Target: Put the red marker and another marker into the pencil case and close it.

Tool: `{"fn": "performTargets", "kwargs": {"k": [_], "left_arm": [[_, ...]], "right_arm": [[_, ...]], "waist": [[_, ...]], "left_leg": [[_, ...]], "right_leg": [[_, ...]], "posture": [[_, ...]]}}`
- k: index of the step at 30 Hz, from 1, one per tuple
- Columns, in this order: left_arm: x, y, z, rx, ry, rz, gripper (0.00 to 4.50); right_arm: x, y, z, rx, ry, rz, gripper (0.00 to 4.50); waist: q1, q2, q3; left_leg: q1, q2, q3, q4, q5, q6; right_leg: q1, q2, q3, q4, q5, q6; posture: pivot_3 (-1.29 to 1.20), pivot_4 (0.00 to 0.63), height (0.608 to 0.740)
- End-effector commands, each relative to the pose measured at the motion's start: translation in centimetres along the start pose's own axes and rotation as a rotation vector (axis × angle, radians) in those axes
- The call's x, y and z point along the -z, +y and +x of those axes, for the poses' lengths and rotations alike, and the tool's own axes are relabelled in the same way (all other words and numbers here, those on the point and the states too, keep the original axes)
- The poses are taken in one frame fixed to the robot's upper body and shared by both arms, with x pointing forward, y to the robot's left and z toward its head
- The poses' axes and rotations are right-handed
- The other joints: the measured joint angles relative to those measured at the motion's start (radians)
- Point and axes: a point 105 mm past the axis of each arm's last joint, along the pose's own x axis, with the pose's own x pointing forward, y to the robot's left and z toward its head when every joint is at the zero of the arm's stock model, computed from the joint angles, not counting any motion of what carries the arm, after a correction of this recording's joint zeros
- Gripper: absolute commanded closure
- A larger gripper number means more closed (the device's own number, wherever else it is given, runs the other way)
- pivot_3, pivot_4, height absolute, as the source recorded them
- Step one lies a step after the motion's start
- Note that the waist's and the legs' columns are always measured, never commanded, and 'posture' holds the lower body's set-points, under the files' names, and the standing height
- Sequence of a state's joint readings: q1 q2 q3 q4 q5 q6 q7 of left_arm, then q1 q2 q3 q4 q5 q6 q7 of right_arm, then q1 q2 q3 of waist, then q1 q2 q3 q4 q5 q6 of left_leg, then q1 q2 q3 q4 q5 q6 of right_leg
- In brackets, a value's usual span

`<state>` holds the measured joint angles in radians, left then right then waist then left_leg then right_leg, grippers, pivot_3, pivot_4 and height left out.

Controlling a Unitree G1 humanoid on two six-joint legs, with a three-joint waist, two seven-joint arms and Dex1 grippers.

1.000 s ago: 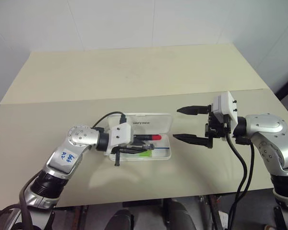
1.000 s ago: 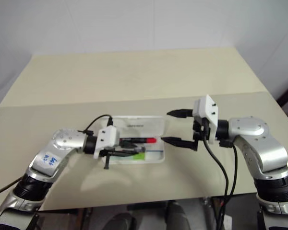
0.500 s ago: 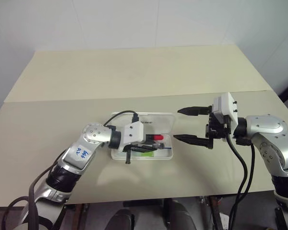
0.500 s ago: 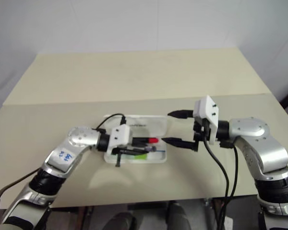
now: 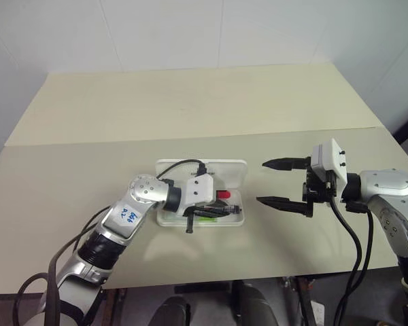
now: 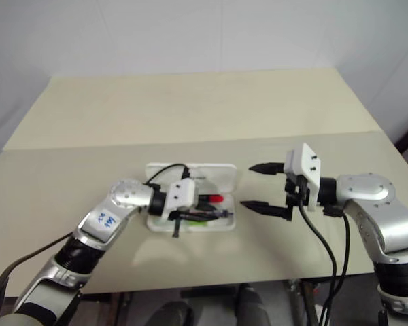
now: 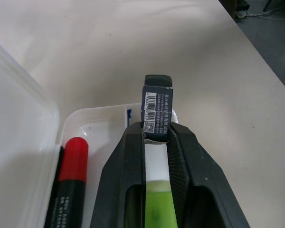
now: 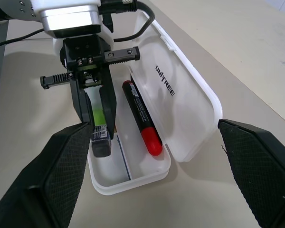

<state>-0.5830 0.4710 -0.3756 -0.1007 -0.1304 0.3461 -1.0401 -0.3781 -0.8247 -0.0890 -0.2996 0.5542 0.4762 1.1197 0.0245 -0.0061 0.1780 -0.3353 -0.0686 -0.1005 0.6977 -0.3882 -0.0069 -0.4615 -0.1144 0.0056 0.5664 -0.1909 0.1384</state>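
Observation:
My left gripper opens now, since the small dark labelled block is low over the tray's small section, inside the tray's rim, and would rest there.
The white pencil case [image 5: 236,218] lies open mid-table, its lid [image 8: 183,97] with dark UNITREE lettering folded back flat. The red marker [image 8: 141,119], black barrel and red cap, lies in the tray along the hinge side. My left gripper [image 7: 156,131] is shut on the small dark labelled block, holding it lengthwise low over the tray's front half, its labelled end [image 8: 101,145] poking past the fingertips. My right gripper [image 5: 262,182] hovers open just right of the case, pointing at it, with nothing between its fingers.
The tan table [image 5: 190,102] has a seam running across it behind the case. Bare surface lies on all sides of the case. The front edge [image 5: 211,280] is near, and a white wall stands behind the far edge.
My left gripper has slid right along the tray with the small dark labelled block still in it. The right gripper has drawn slightly away to the right, still open.

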Motion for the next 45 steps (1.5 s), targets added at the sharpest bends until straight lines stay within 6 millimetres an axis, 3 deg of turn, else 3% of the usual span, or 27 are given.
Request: {"fn": "performTargets", "kwargs": {"k": [1,9,10,20,31,45], "left_arm": [[-0.8,0.2,0.5,0.003,-0.011,0.045,4.2],[-0.4,-0.1,0.8,0.006,-0.002,0.02,4.2],[-0.3,-0.1,0.8,0.004,-0.002,0.017,3.47],[-0.4,0.1,0.7,-0.02,-0.006,0.027,0.13],[-1.6,0.1,-2.2,-0.019,-0.049,0.042,0.06],[-1.7,-1.9,-10.2,-0.074,-0.079,0.004,0.06]], "right_arm": [[-1.0,-0.5,-0.7,0.025,-0.007,-0.054,0.0],[-1.4,-0.4,-0.4,0.026,-0.02,-0.062,0.0],[-1.4,-0.4,-0.4,0.026,-0.021,-0.062,0.0],[-1.6,-0.2,0.2,0.013,-0.039,-0.059,0.0],[-1.5,-0.2,0.6,0.002,-0.05,-0.053,0.0],[-1.4,-0.8,1.1,-0.034,-0.067,-0.054,0.0]], "waist": [[0.0,0.0,0.0],[0.001,0.0,0.0],[0.001,0.0,0.0],[0.001,0.0,0.0],[0.0,0.0,0.0],[-0.001,0.0,0.0]], "left_leg": [[0.0,0.0,0.0,0.0,0.0,0.0],[0.0,0.0,0.0,0.0,0.0,0.0],[0.0,0.0,0.0,0.0,0.0,0.0],[0.0,0.0,0.0,0.0,0.0,0.0],[0.0,0.0,0.0,0.0,0.0,0.0],[0.0,0.001,0.0,0.0,0.0,0.0]], "right_leg": [[0.0,0.0,0.0,0.0,0.0,0.0],[0.0,0.0,0.0,0.0,0.0,0.0],[0.0,0.0,0.0,0.0,0.0,0.0],[0.0,0.0,0.0,0.0,0.0,0.0],[0.0,0.0,0.0,0.0,0.0,0.0],[0.0,0.0,0.0,-0.001,0.0,-0.001]], "posture": [[0.0,0.15,0.74],[0.0,0.15,0.74],[0.0,0.15,0.74],[0.0,0.15,0.74],[0.0,0.15,0.74],[0.0,0.15,0.74]]}}
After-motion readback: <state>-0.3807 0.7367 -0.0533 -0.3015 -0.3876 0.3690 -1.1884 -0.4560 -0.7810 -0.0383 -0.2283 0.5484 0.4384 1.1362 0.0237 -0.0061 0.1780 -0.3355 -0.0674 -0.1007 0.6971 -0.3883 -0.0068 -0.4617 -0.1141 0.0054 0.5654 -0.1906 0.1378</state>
